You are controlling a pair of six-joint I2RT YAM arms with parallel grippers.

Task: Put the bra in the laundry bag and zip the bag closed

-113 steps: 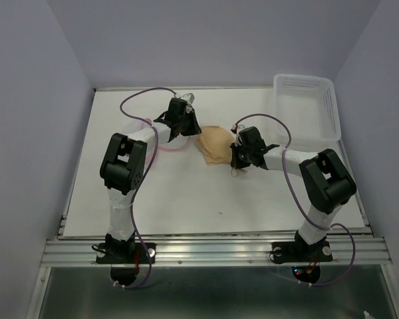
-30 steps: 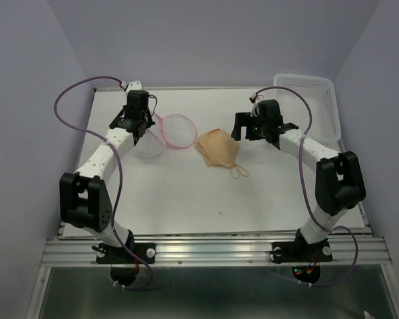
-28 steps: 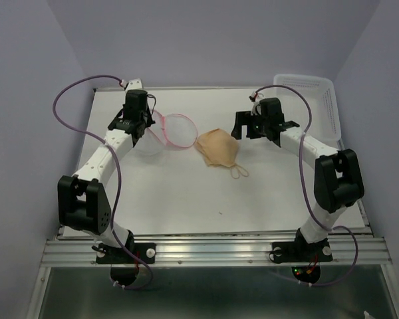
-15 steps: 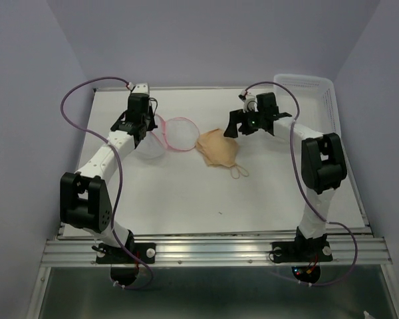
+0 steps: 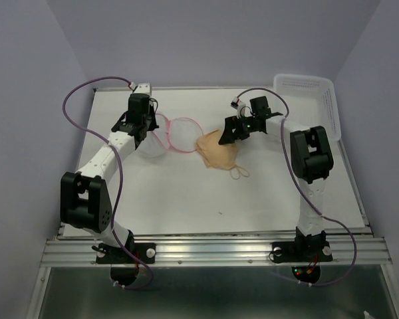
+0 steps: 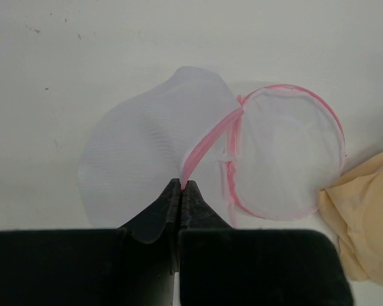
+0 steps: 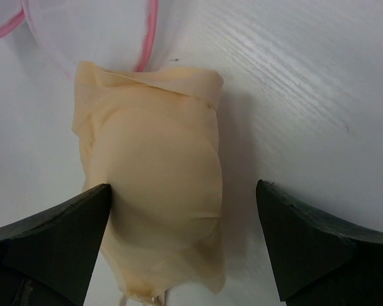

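Note:
The bra (image 5: pixel 217 151) will be held next by my right gripper at the side away from the laundry bag. Its end facing the bag will stay free to go in first.
The peach-beige bra (image 5: pixel 217 151) lies on the white table, its thin strap loops (image 5: pixel 238 173) trailing toward the front. My right gripper (image 5: pixel 227 133) is open above its far end. In the right wrist view the jaws straddle the bra (image 7: pixel 156 172), and the left fingertip (image 7: pixel 96 201) touches its side. The laundry bag (image 5: pixel 178 133) lies just left of the bra, its round pink rim flat on the table. My left gripper (image 6: pixel 180 185) is shut on the bag's pink trim (image 6: pixel 207 143), and the white mesh (image 6: pixel 140 153) spreads out beyond it.
A rigid white perforated basket (image 5: pixel 306 106) stands at the table's back right corner. The purple cables loop above both arms. The right arm's elbow (image 5: pixel 310 149) is raised to the right of the bra.
My right gripper has moved back from the bra's near right edge and now sits over the bra, now open. The left gripper now pinches the pink trim and has moved well to the left and up from the bra's left edge.

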